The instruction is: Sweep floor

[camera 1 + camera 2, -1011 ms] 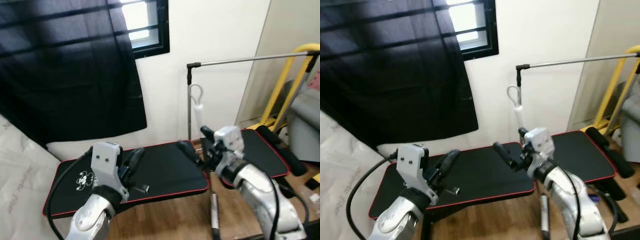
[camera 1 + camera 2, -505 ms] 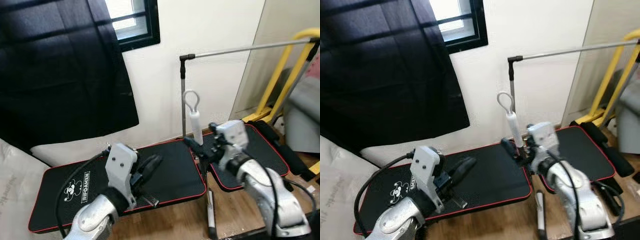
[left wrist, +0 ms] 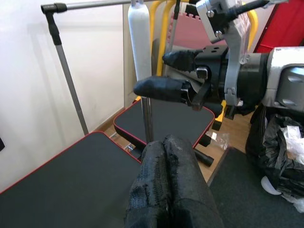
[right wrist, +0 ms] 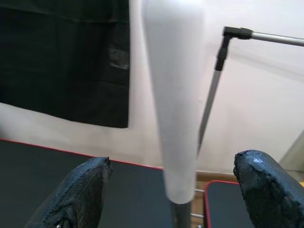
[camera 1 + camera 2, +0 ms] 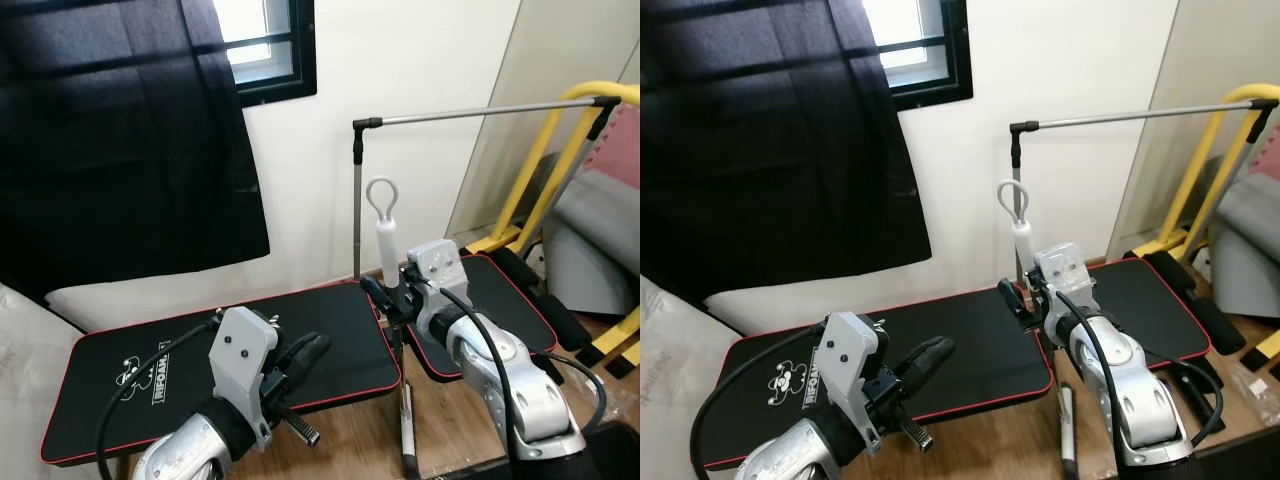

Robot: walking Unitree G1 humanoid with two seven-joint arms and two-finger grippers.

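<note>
The broom's white grip is the part my right gripper will grab next, just below the loop, to sweep the floor.
A broom stands upright in the gap between two black benches. Its white grip (image 5: 386, 243) ends in a loop, and a grey shaft (image 5: 405, 432) runs down to the wooden floor. My right gripper (image 5: 388, 296) is open, one black finger on each side of the white grip (image 4: 173, 95), and in the right wrist view neither finger (image 4: 83, 187) touches it. My left gripper (image 5: 303, 352) is shut on nothing and hovers high over the front of the left bench; in the left wrist view its fingers (image 3: 164, 152) point toward the broom's grip (image 3: 140, 42).
Two black pads with red trim, left (image 5: 150, 365) and right (image 5: 495, 295), flank the broom. Behind it a metal rack bar (image 5: 480, 110) runs along the white wall on upright posts. A yellow frame (image 5: 555, 160) and a rolled-up grey mat (image 5: 600, 220) stand at the right. A black bag (image 3: 280, 156) lies on the floor.
The camera has shifted. My right gripper has come up to the broom handle, which now stands between its open fingers. My left gripper has moved level over the bench.
</note>
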